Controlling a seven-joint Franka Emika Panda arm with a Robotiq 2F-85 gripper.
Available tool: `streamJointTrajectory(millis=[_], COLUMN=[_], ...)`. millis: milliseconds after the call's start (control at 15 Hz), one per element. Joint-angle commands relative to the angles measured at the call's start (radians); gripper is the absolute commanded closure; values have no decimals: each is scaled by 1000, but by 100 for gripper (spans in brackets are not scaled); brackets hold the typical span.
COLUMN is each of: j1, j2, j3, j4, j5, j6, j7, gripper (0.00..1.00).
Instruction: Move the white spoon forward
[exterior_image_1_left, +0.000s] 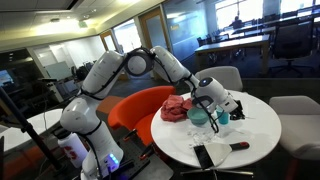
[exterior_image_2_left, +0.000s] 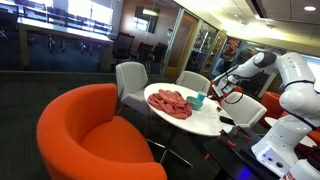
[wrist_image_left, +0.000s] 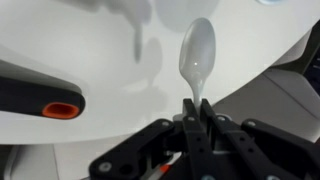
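Note:
The shadow of the white spoon (wrist_image_left: 197, 55) lies apart, and the spoon would drop onto the table if I opened now. The spoon will be let go by my gripper next.
In the wrist view the white spoon (wrist_image_left: 197, 55) stands out from between my gripper's fingers (wrist_image_left: 193, 108), bowl away from me, above the white round table (wrist_image_left: 90, 50). The fingers are shut on its handle. In both exterior views my gripper (exterior_image_1_left: 218, 103) (exterior_image_2_left: 226, 90) hovers over the table near the blue cup (exterior_image_1_left: 224, 115) (exterior_image_2_left: 199, 100); the spoon is too small to make out there.
A black utensil with a red handle end (wrist_image_left: 40, 100) lies on the table left of the spoon. A red cloth (exterior_image_1_left: 177, 108) (exterior_image_2_left: 170, 102) lies on the table. A black device (exterior_image_1_left: 205, 156) sits near the table's edge. Orange armchair (exterior_image_2_left: 85, 130) and grey chairs surround the table.

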Motion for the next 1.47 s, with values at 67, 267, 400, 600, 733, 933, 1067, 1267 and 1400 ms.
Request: streamJointTrajectory(millis=[67,267,400,600,733,933,1067,1267,1400], j1=[236,354,379,350,325,289,279,228,184], j2=[218,355,415,415,393,334,264,111,6], j3=[-316,-532,-605,-596,-565,-511,-458,-312,-218], j4=[283,379,431,463,468,452,404,292,203], j5=[116,142,127,39,-2,-47,4,3,8], j6=[-50,-150,-223,-243,-218,-180,-176,-148,-147], j7=[283,516,636,763,800,806,712,550,433], gripper=[98,98,65,45,29,5,0,0,0])
